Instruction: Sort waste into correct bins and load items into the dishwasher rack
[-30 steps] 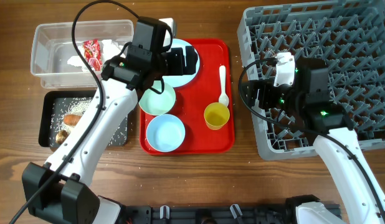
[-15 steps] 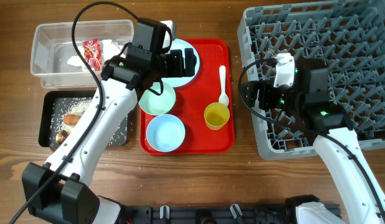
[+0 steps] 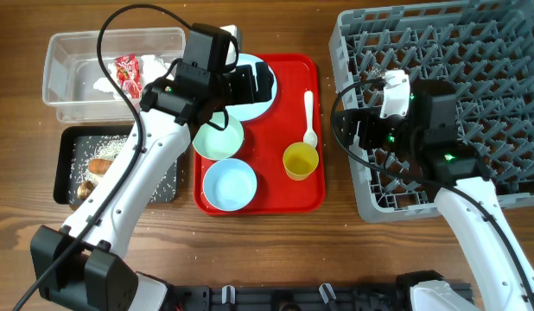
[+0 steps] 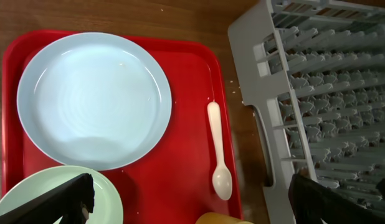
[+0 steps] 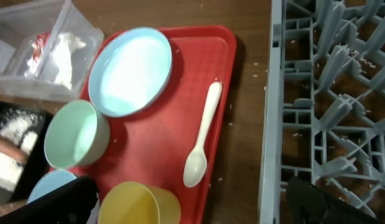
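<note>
Next, my right gripper grabs the pale green bowl by its rim, one finger inside, which leaves the bowl's base free to load into the rack.
The light blue plate, pale green bowl, light blue bowl, yellow cup and white spoon sit on the red tray. My left gripper hovers open and empty over the plate; its fingers span the green bowl and spoon. My right gripper is open and empty above the grey rack's left edge, just right of the cup and spoon.
The clear tub at back left holds a white napkin and red wrapper. The black tray in front of it holds rice, an orange stick and a brown lump.
</note>
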Robot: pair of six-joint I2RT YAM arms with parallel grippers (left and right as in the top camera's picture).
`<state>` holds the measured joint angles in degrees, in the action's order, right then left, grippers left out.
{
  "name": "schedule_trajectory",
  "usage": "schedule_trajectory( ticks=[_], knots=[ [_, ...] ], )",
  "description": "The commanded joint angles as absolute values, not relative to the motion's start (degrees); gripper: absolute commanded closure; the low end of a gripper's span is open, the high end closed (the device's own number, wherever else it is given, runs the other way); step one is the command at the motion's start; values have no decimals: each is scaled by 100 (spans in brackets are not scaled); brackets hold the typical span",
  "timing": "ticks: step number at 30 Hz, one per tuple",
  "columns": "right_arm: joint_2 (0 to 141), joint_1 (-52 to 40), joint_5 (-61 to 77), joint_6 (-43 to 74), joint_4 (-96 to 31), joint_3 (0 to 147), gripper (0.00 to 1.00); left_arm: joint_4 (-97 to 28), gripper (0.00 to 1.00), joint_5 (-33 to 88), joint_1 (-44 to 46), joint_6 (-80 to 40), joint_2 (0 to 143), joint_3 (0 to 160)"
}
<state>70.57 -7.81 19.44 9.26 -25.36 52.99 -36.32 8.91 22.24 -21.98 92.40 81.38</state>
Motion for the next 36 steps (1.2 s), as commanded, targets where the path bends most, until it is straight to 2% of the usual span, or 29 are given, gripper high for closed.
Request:
schedule_trajectory(
  ticks=[1, 4, 8, 14, 17, 21, 25, 27, 28, 30, 32, 36],
  knots=[
    [7094, -775, 1997, 1485, -2182, 5400, 0, -3555, 0, 934, 2082, -2270, 9192, 8215],
    [7094, -777, 2150, 1520, -1986, 5406, 0, -3763, 0, 939, 1883, -2025, 9120, 8294],
    [7094, -779, 2145, 1656, -2196, 5865, 3, -4689, 0, 268, 1879, -1710, 9120, 8969],
    [7404, -786, 1992, 1590, -3164, 7472, 5, -5378, 1, -10, 1610, -1715, 9131, 9408],
    [7931, -845, 1992, 1682, -3133, 8138, 6, -5651, 0, -12, 1345, -1712, 9131, 9408],
    [9312, -1376, 1621, 1999, -3009, 9083, 9, -5710, 0, -8, 1050, -1737, 9131, 9408],
    [10217, -1865, 1787, 2292, -3131, 9299, 14, -5863, 0, -34, 1026, -1737, 9131, 9408],
    [10593, -2427, 1793, 2270, -3310, 9299, 15, -5951, 0, -25, 722, -2362, 9131, 9408],
    [10995, -2840, 1739, 2263, -3457, 9299, 17, -6027, 0, 104, 266, -2576, 9131, 9408],
    [11373, -3111, 1739, 2263, -3503, 9297, 27, -6110, 0, 126, -95, -2602, 9131, 9408],
    [11874, -3398, 1741, 2460, -3520, 9297, 30, -6134, 0, 123, -447, -2600, 9131, 9408],
    [12230, -3454, 1739, 2613, -3391, 9297, 46, -6134, 0, 119, -528, -2600, 9131, 9408]
  ],
)
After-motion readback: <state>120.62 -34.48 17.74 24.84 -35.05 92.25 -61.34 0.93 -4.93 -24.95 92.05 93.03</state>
